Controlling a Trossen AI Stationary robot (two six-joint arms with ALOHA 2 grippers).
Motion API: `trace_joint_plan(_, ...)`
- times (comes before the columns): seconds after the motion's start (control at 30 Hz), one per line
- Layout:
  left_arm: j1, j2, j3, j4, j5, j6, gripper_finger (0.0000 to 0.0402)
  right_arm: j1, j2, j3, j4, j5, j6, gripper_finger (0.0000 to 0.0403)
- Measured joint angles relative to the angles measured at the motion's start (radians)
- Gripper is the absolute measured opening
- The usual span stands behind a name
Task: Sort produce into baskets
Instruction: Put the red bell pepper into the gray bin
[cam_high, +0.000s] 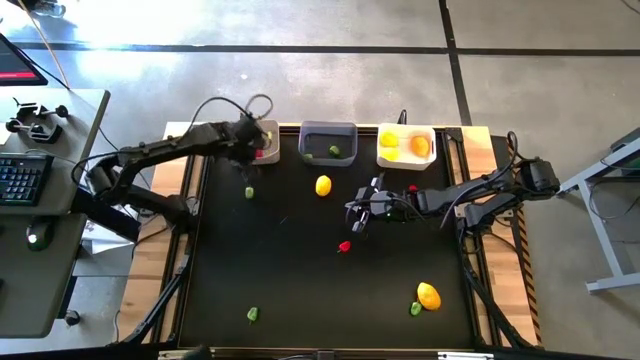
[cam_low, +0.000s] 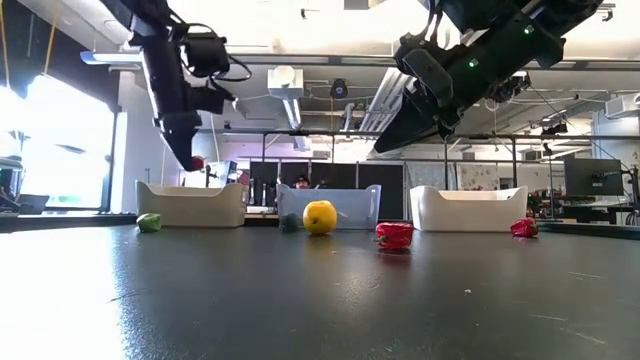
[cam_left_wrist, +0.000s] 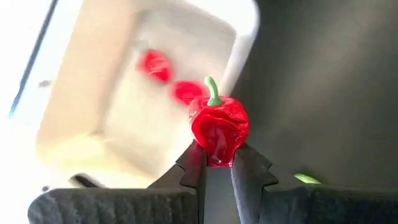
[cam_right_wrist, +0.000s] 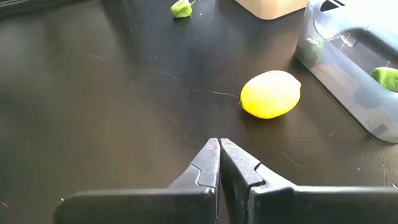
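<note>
The red pepper (cam_left_wrist: 219, 121) is in line with the cream-white basket's near rim (cam_left_wrist: 241, 57), so it is too early to release. My left gripper should move the pepper about 7 cm across, farther over the inside of the basket, and about 4 cm down next.
My left gripper (cam_left_wrist: 217, 158) is over the cream-white basket (cam_high: 266, 133) at the far left and is shut on a small red pepper (cam_left_wrist: 219, 121) with a green stem. Two red pieces (cam_left_wrist: 155, 64) lie in that basket. My right gripper (cam_right_wrist: 219, 144) is shut and empty above mid-table (cam_high: 356, 214), with a yellow lemon (cam_right_wrist: 270, 94) lying on the table just ahead of it. The dark grey basket (cam_high: 327, 140) holds green pieces. The white basket (cam_high: 405, 146) holds yellow-orange pieces. My left gripper pinches the red pepper by its blunt end (cam_left_wrist: 214, 155), opposite the stem, between its two fingertips. In the low view the fingers (cam_low: 188, 155) point down. The pepper is lifted clear above the cream-white basket, which shows beyond it in the left wrist view.
Loose on the dark table lie a green piece (cam_high: 249, 192), a lemon (cam_high: 323, 185), two red pieces (cam_high: 345, 246) (cam_high: 412, 188), a lemon (cam_high: 428, 295) with a green piece (cam_high: 415, 309) beside it near the front right, and a green piece (cam_high: 253, 314) near the front left.
</note>
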Motion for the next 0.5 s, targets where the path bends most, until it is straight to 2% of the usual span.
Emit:
trace_joint_plan(0.23, 0.117, 0.0, 0.001, 0.081, -0.01, -0.013, 0.0039, 0.0, 0.0, 0.0, 0.0, 0.0, 0.0, 0.0002)
trace_joint_plan(0.5, 0.195, 0.011, 0.001, 0.135, -0.009, -0.051, 0.0039, 0.0, 0.0, 0.0, 0.0, 0.0, -0.003, 0.0002)
